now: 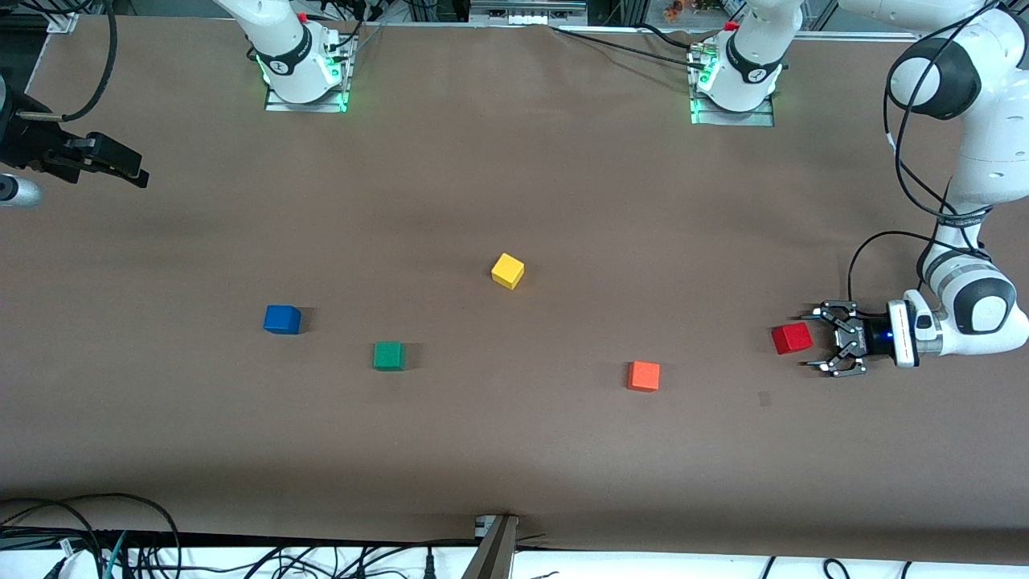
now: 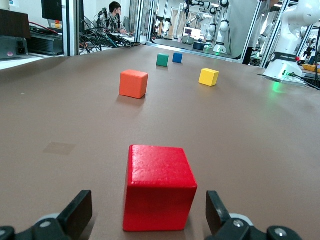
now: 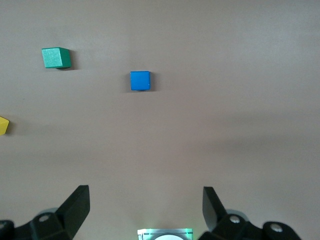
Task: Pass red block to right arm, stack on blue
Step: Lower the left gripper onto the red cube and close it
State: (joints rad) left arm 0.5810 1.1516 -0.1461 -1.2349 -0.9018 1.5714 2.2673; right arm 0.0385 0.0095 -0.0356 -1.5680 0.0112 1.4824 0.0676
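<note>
I will pinch the red block [image 1: 792, 338] by two opposite sides with my left gripper. Then I will pass it to my right arm to stack it on the blue block [image 1: 282, 319].
The red block [image 1: 792, 338] lies on the table at the left arm's end. My left gripper [image 1: 807, 340] is low at the table and open, its black claw fingers on either side of the block without touching it. In the left wrist view the red block [image 2: 159, 186] sits between the fingertips [image 2: 80, 207] with a gap on each side. The blue block [image 1: 282, 319] lies toward the right arm's end and also shows in the right wrist view [image 3: 140, 80]. My right gripper [image 1: 120, 165] is open and empty, raised over the right arm's end of the table.
A green block [image 1: 389, 355] lies beside the blue one, slightly nearer to the camera. A yellow block [image 1: 507, 270] lies mid-table. An orange block [image 1: 643, 375] lies between the green and red ones. Cables run along the table's near edge.
</note>
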